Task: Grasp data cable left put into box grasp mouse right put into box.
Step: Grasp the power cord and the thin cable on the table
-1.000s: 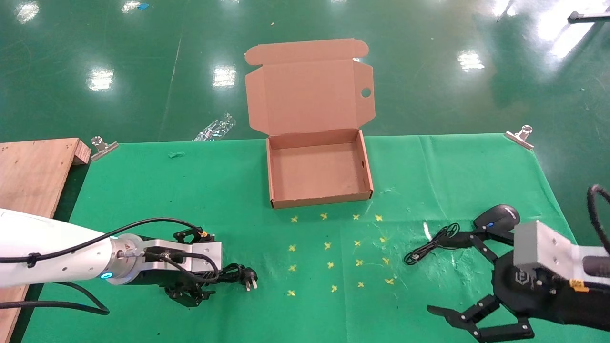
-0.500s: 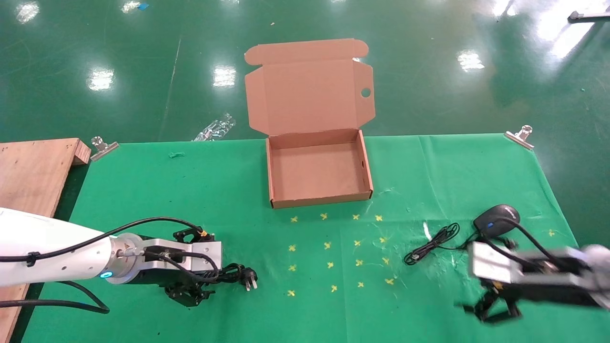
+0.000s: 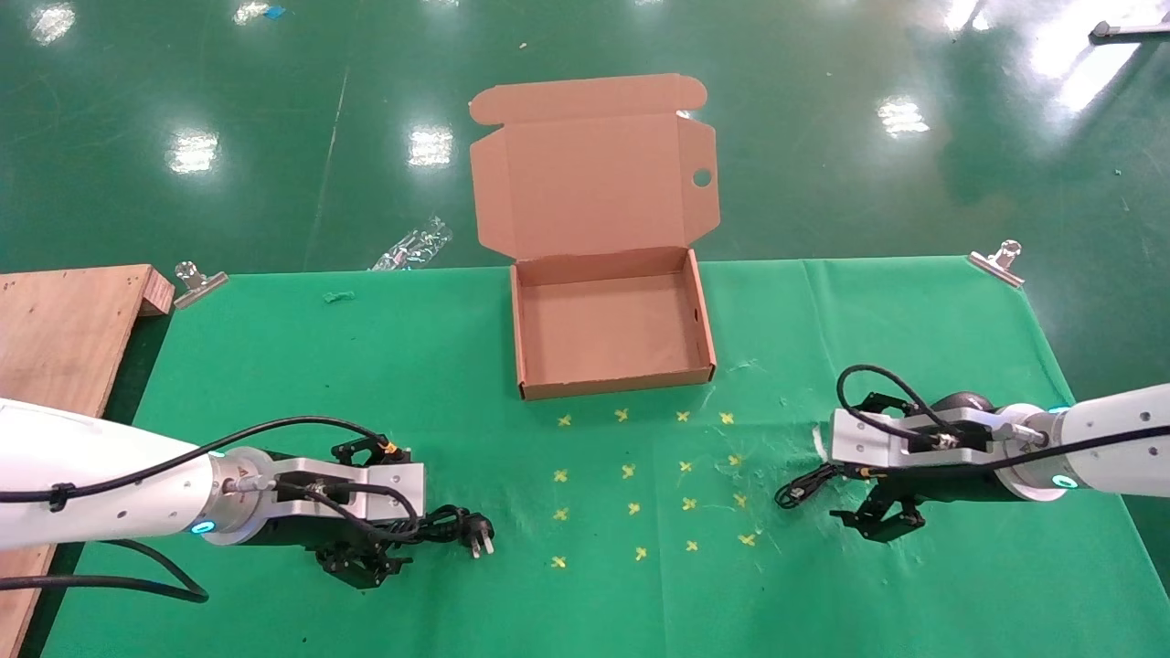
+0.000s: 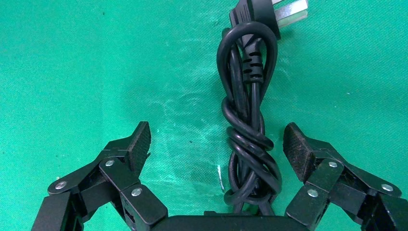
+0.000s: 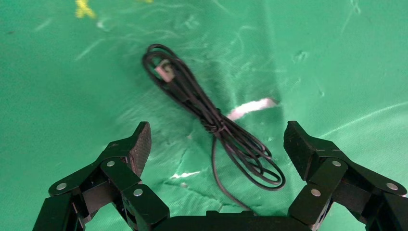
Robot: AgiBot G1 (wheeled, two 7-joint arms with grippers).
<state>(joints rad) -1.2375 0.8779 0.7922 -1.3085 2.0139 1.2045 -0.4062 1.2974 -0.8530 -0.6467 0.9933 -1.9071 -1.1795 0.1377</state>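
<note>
My right gripper grips the mouse's bundled thin wire by the tied middle next, to put the mouse (image 3: 964,400) into the box (image 3: 617,388).
The power cable (image 3: 457,528) lies bundled on the green cloth at the front left, its pronged plug (image 4: 269,14) pointing away from my left gripper (image 3: 393,535). That gripper (image 4: 217,140) is open and straddles the cable bundle (image 4: 250,144), which sits nearer one finger. The mouse (image 3: 964,400) is mostly hidden behind my right wrist. My right gripper (image 3: 859,493) is low over the cloth and open (image 5: 219,140), with the mouse's thin wire coil (image 5: 211,120) between its fingers, untouched. The brown box (image 3: 617,388) stands open at the back centre, lid (image 3: 594,174) up, nothing inside.
A wooden board (image 3: 64,329) lies at the left edge. Metal clips (image 3: 196,279) (image 3: 1001,260) hold the cloth's far corners. Yellow cross marks (image 3: 640,475) dot the cloth between the arms. A plastic scrap (image 3: 411,245) lies on the floor behind the table.
My right arm has swung in from the lower right and dropped low over the mouse's wire, now covering most of the mouse. The left arm and power cable have not moved.
</note>
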